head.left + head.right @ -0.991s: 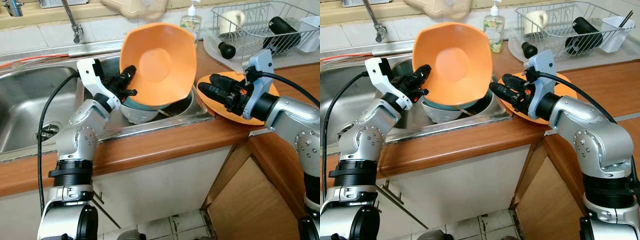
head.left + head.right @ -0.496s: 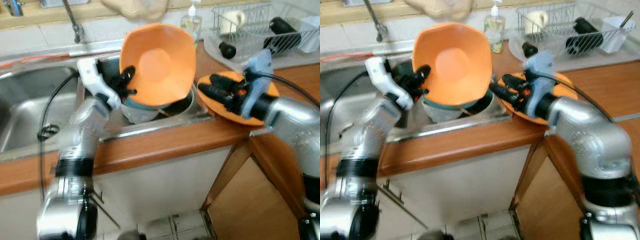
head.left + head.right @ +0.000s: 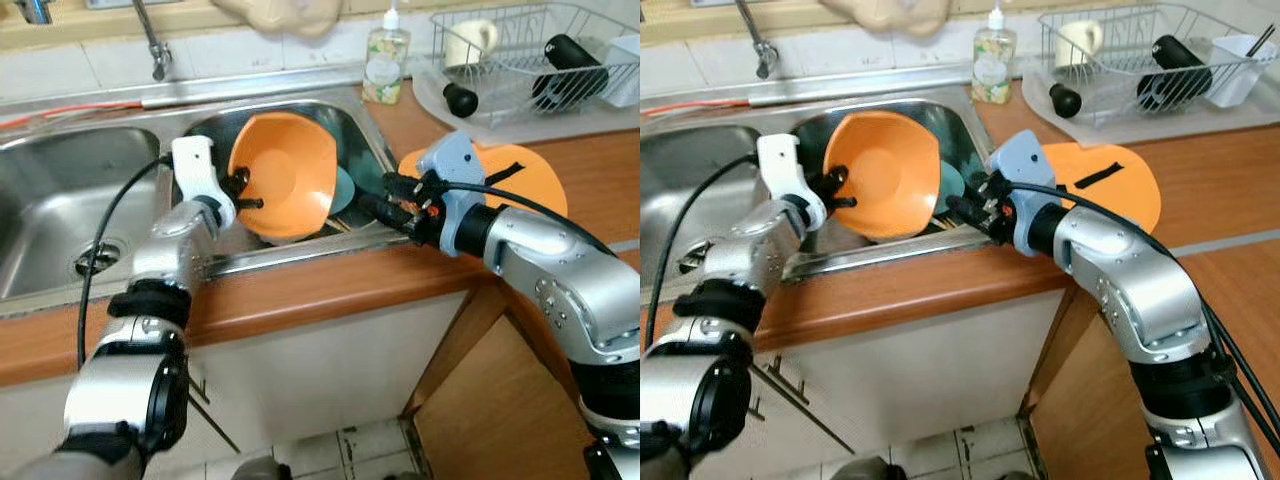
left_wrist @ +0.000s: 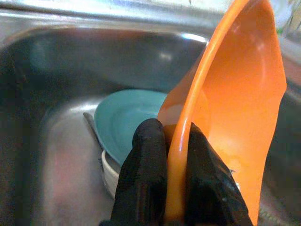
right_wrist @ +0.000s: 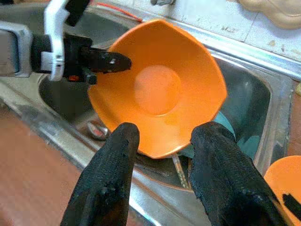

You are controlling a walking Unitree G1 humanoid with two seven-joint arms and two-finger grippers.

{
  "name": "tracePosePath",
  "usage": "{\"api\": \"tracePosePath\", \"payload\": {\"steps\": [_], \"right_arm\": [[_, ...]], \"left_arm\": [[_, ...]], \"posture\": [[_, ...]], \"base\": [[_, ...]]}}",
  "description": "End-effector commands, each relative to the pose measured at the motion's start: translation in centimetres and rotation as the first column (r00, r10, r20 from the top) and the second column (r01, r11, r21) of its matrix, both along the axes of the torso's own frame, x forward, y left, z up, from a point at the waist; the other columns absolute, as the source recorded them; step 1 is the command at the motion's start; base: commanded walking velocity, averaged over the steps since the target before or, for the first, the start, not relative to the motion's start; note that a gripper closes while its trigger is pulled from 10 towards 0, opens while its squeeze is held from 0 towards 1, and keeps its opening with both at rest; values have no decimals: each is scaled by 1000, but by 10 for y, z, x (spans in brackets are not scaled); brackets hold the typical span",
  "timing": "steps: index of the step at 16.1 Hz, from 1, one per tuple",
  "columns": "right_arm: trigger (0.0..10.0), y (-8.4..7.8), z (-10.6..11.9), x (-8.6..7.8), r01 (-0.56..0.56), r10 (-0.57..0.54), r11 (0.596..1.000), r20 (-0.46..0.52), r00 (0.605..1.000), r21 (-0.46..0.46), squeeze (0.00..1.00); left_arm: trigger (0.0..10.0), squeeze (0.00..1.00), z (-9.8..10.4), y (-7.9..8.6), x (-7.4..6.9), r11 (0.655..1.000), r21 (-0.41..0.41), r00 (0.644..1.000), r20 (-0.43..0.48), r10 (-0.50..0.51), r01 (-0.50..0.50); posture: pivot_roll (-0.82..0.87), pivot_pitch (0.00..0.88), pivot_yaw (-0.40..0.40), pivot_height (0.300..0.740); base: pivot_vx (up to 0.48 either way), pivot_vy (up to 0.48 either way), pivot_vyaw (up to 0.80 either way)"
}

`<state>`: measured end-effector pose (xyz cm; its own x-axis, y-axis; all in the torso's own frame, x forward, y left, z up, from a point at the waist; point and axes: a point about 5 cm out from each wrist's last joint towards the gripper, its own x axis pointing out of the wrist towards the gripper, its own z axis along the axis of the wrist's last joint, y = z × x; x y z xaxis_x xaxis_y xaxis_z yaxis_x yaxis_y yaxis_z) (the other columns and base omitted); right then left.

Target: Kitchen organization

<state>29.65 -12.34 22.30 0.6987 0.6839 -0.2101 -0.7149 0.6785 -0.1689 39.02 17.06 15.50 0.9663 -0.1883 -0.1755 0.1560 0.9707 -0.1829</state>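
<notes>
My right gripper will next move the large orange plate into the sink (image 3: 355, 150), so it will grab the plate by its rim (image 3: 553, 190).
An orange bowl (image 3: 285, 175) stands tilted on its edge inside the right sink basin (image 3: 355, 130). My left gripper (image 3: 243, 190) is shut on the bowl's left rim, one finger on each side of it (image 4: 171, 129). Behind and under the bowl lies a teal plate (image 4: 124, 122) on a white bowl (image 4: 109, 172). My right gripper (image 3: 375, 205) is open at the basin's right edge and points at the bowl without touching it (image 5: 167, 134). An orange plate (image 3: 535, 180) lies flat on the counter behind the right wrist.
A wire dish rack (image 3: 520, 50) with a cup and a black bottle stands at the back right. A soap bottle (image 3: 383, 65) sits behind the sink, and a black-knobbed item (image 3: 455, 98) sits by the dish rack, right of the sink. The faucet (image 3: 150, 45) and left basin (image 3: 70, 200) are to the left. A utensil lies in the basin (image 5: 178, 169).
The left gripper has lowered the orange bowl from above the sink down into the basin. The right gripper has moved left off the orange plate to the sink's edge. The camera shifted.
</notes>
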Motion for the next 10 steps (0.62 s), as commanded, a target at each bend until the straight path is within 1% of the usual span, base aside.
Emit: {"api": "tracePosePath", "payload": {"steps": [1,2,3,4,5,6,8,10], "right_arm": [[10000,2,1,-2,-21,21,1000,23,1000,-17,0],[10000,3,0,-3,-35,36,999,18,999,-29,0],[10000,3,0,-4,-39,40,999,16,999,-31,0],[10000,4,-2,-5,-52,52,998,11,999,-45,0],[10000,4,-2,-5,-53,54,997,10,998,-47,0],[10000,4,-3,-5,-52,53,997,11,999,-48,0],[10000,3,-3,-5,-49,50,998,15,999,-50,0],[10000,2,-3,-3,-39,40,998,17,999,-56,0]], "left_arm": [[0,0,5,0,4,999,44,1000,4,0,-1],[0,0,2,-1,4,998,58,1000,-23,-8,9],[0,0,1,-2,4,998,64,1000,-29,-12,14],[1255,0,-4,-6,5,996,84,998,-59,-31,36],[4039,0,-5,-8,5,994,95,997,-68,-42,48],[10000,0,-7,-9,5,992,115,996,-82,-47,57],[10000,0,-8,-10,6,987,146,994,-100,-54,69],[10000,0,-6,-13,9,975,198,990,-119,-75,98]], "posture": [[-107,0,69,740],[-107,0,69,740],[-107,0,69,740],[-111,0,69,740],[-111,0,69,740],[-116,0,72,740],[-116,0,72,740],[-123,0,77,740]], "base": [[0,0,0],[0,0,0],[0,0,0],[0,0,0],[0,0,0],[0,0,0],[0,0,0],[0,0,0]]}}
